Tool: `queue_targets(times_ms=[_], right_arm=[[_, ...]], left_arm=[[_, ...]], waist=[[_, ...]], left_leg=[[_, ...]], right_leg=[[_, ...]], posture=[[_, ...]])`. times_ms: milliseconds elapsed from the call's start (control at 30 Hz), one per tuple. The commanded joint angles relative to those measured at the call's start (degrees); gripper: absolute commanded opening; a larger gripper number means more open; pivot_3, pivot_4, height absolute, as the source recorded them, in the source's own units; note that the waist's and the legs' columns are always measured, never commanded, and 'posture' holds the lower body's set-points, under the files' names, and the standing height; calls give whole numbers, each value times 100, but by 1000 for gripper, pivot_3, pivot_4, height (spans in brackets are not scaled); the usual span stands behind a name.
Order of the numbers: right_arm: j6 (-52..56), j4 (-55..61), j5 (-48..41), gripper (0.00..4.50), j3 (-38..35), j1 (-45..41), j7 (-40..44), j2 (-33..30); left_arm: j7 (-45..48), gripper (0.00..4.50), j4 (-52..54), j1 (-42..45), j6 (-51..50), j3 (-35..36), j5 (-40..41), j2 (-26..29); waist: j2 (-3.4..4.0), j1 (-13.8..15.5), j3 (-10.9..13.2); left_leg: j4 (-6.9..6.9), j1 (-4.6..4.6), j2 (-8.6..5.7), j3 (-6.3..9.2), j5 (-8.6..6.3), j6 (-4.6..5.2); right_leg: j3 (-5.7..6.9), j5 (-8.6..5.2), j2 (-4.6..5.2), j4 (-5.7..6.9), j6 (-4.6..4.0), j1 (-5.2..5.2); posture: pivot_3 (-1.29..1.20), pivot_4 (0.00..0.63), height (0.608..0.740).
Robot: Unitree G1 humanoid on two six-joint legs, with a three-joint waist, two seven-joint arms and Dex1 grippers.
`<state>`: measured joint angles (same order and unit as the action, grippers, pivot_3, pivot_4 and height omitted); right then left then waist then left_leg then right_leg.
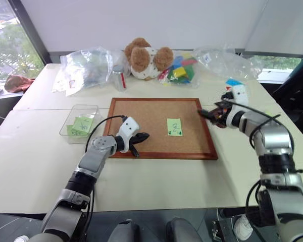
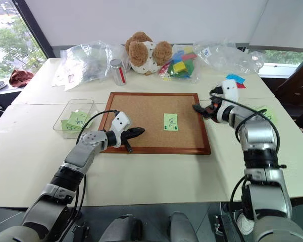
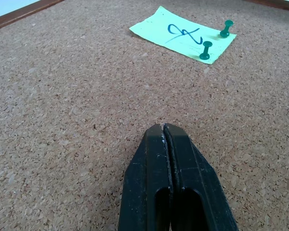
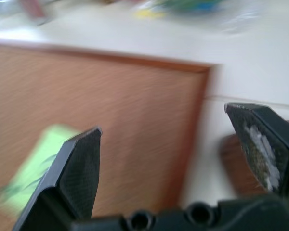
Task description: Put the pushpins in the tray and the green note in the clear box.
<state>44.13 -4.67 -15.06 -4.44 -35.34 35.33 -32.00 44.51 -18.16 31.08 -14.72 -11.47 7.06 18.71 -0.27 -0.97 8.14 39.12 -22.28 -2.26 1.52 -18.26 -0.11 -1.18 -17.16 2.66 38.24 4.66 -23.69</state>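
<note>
The green pushpin should be grabbed next by its head (image 1: 179, 133) with my right gripper, to free the green note and fill the tray.
The green note (image 1: 174, 127) with a dark squiggle lies on the cork board (image 1: 156, 113), right of its middle. Two green pushpins (image 3: 205, 50) stand in the note's near edge. My left gripper (image 1: 141, 137) is shut and empty, low over the board's near left part and pointing toward the note. My right gripper (image 1: 207, 114) is open over the board's right frame, with nothing between its fingers. The dark reddish-brown tray (image 4: 231, 166) sits on the table just right of the board, partly hidden under that gripper. The clear box (image 1: 81, 123) stands left of the board with light-green notes inside.
Along the table's far edge sit a teddy bear (image 1: 146, 58), a can (image 1: 119, 76), clear plastic bags (image 1: 88, 65), and coloured blocks (image 1: 181, 70). Blue and red notes (image 1: 234, 82) lie behind the right gripper. A brown cloth (image 1: 17, 82) sits at the far left.
</note>
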Motion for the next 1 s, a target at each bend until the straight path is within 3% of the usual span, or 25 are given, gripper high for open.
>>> queue_targets(times_ms=[33, 67, 567, 633, 700, 733, 800, 1000], right_arm=[[428, 1062, -229, 3185, 194, 227, -71, 143], [519, 1202, -236, 2747, 247, 313, -147, 218], [28, 755, 164, 2747, 900, 647, -436, 560], [-2, 670, 180, 2194, 906, 626, -430, 595], [-41, 618, 210, 1390, 930, 620, -409, 597], [-60, 598, 223, 767, 941, 618, -402, 593], [-80, 589, 228, 80, 941, 616, -386, 590], [146, 1019, 130, 80, 763, 540, -328, 461]], left_arm=[[2, 0, -308, -165, -215, -109, -178, 45], [2, 0, -318, -158, -211, -111, -178, 38], [4, 0, -308, -171, -202, -124, -184, 0], [-6, 0, -296, -180, -212, -120, -182, -7], [-12, 0, -285, -190, -214, -120, -183, -10], [-15, 0, -283, -194, -213, -121, -185, -11], [-20, 0, -274, -205, -214, -114, -183, -7], [-2, 0, -301, -249, -256, -176, -233, 19]], waist=[[0, 2, 0], [0, 9, 0], [-1, 17, -1], [-1, 15, -1], [-1, 16, -1], [-1, 16, -1], [-1, 17, -1], [-1, 22, -1]], left_leg=[[0, 0, 0, 0, -1, 2], [1, 0, 0, 0, -2, 3], [3, 1, -1, 1, 0, 0], [3, 2, -1, 1, 3, -4], [3, 2, -1, 1, 2, -4], [3, 2, -1, 1, 2, -4], [3, 2, -1, 1, 2, -4], [2, 2, -1, 1, 2, -4]], right_leg=[[0, 0, 0, 0, 0, 0], [0, 0, 0, 1, 0, 1], [3, 0, 0, 0, 0, 2], [3, 0, 0, 0, 0, 2], [3, 0, 0, 0, 0, 2], [3, 0, 0, 0, 0, 2], [3, 0, 0, 0, 0, 3], [3, 0, 0, 0, 0, 2]], posture=[[0, 150, 740], [0, 150, 740], [0, 150, 740], [0, 150, 740], [0, 150, 740], [0, 150, 740], [0, 150, 740], [0, 150, 740]])
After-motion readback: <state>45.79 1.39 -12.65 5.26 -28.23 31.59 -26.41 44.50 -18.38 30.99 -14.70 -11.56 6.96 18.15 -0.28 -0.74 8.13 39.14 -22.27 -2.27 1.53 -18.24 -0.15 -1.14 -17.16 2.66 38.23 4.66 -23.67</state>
